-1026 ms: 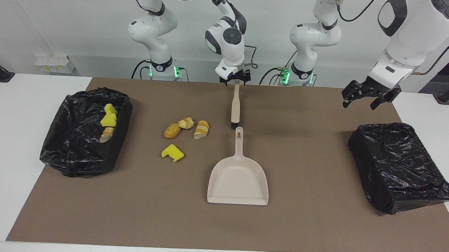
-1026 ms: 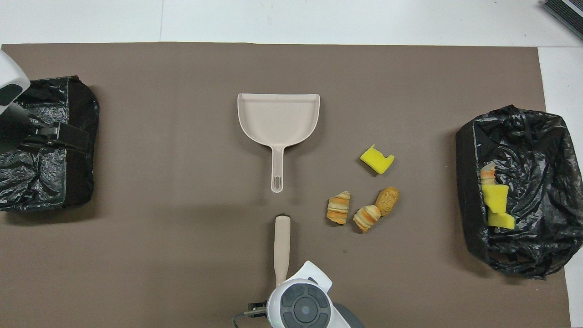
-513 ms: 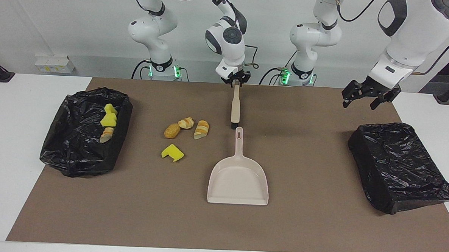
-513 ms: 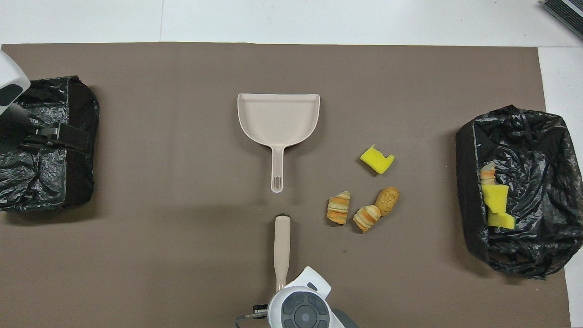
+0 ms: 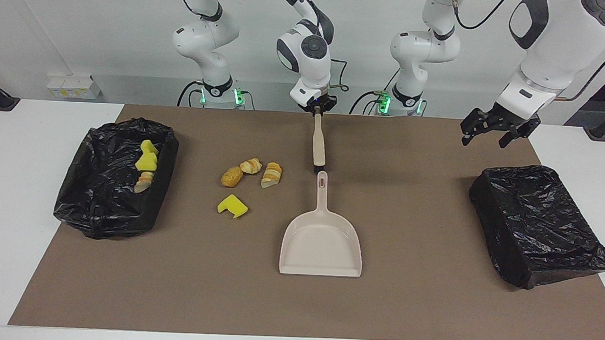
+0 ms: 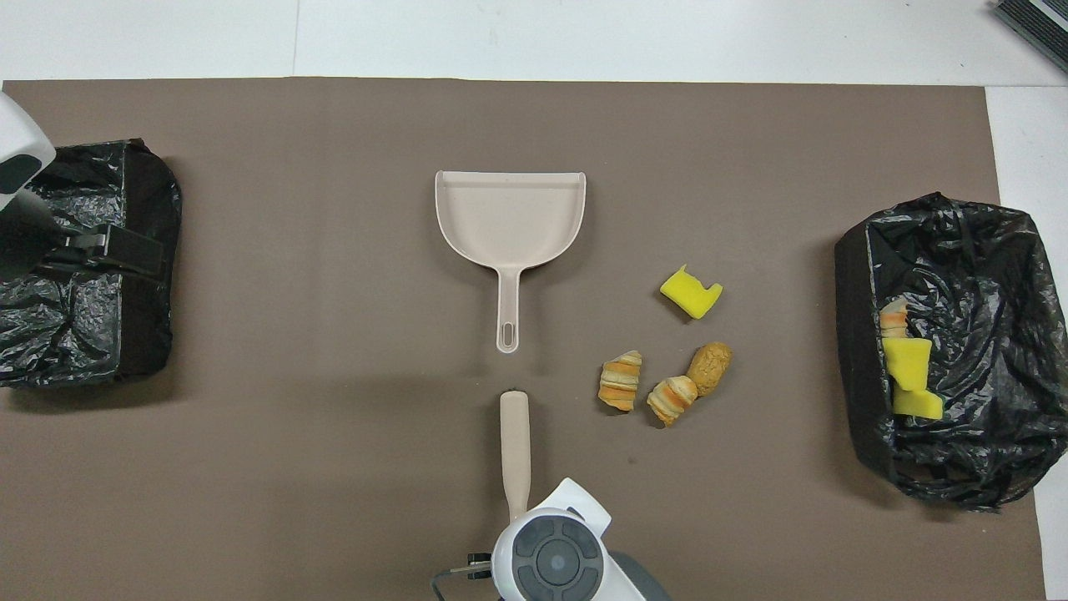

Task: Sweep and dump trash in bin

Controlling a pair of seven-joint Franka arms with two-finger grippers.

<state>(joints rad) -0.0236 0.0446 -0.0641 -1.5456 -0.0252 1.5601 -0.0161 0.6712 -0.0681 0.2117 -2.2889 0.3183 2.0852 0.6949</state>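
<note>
The beige dustpan's flat scoop is too wide for my fingers, so my left gripper needs to pick up the dustpan next by its narrow handle (image 6: 508, 309).
A beige brush (image 5: 318, 142) with black bristles lies lengthwise near the robots' edge of the mat. My right gripper (image 5: 317, 111) is shut on its handle end, and the bristle end points at the handle of the beige dustpan (image 5: 321, 242). Trash lies beside the brush toward the right arm's end: three bread pieces (image 5: 251, 172) and a yellow sponge chunk (image 5: 232, 206). More trash (image 5: 146, 165) sits in the open black-lined bin (image 5: 110, 192). My left gripper (image 5: 493, 133) hangs open and waits over the mat by the other black bin (image 5: 540, 226). In the overhead view the right wrist (image 6: 551, 563) hides the grip.
A brown mat (image 5: 175, 287) covers most of the white table. The bin at the left arm's end shows only wrinkled black plastic on top. The dustpan's mouth faces away from the robots. A small white box (image 5: 74, 86) sits at the table's robot-side edge.
My right gripper has closed on the brush handle. The brush's bristle end has shifted slightly. The left arm has not moved.
</note>
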